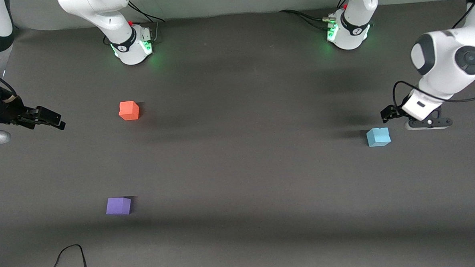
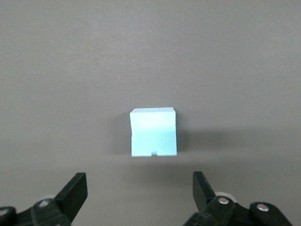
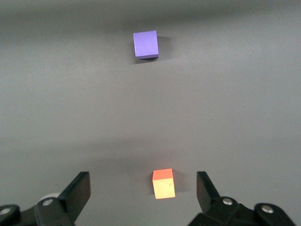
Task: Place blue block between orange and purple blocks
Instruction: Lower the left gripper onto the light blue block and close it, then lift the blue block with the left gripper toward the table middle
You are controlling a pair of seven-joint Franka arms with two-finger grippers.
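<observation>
I should grab the blue block (image 1: 378,137) by its opposite sides with my left gripper to set it between the others.
The blue block (image 1: 378,137) sits on the dark mat toward the left arm's end of the table. My left gripper (image 1: 388,113) hovers just above and beside it, open and empty. In the left wrist view the blue block (image 2: 153,133) lies ahead of the open left gripper (image 2: 139,188), not between the fingers. The orange block (image 1: 128,110) and the purple block (image 1: 118,205) sit toward the right arm's end, the purple one nearer the front camera. My right gripper (image 1: 54,120) waits at that end, open and empty (image 3: 143,190). Its wrist view shows the orange block (image 3: 163,183) and the purple block (image 3: 146,44).
The dark mat (image 1: 243,169) covers the table. A wide bare gap lies between the orange and purple blocks. A black cable (image 1: 68,257) loops at the edge nearest the front camera. The arm bases (image 1: 133,43) stand along the farthest edge.
</observation>
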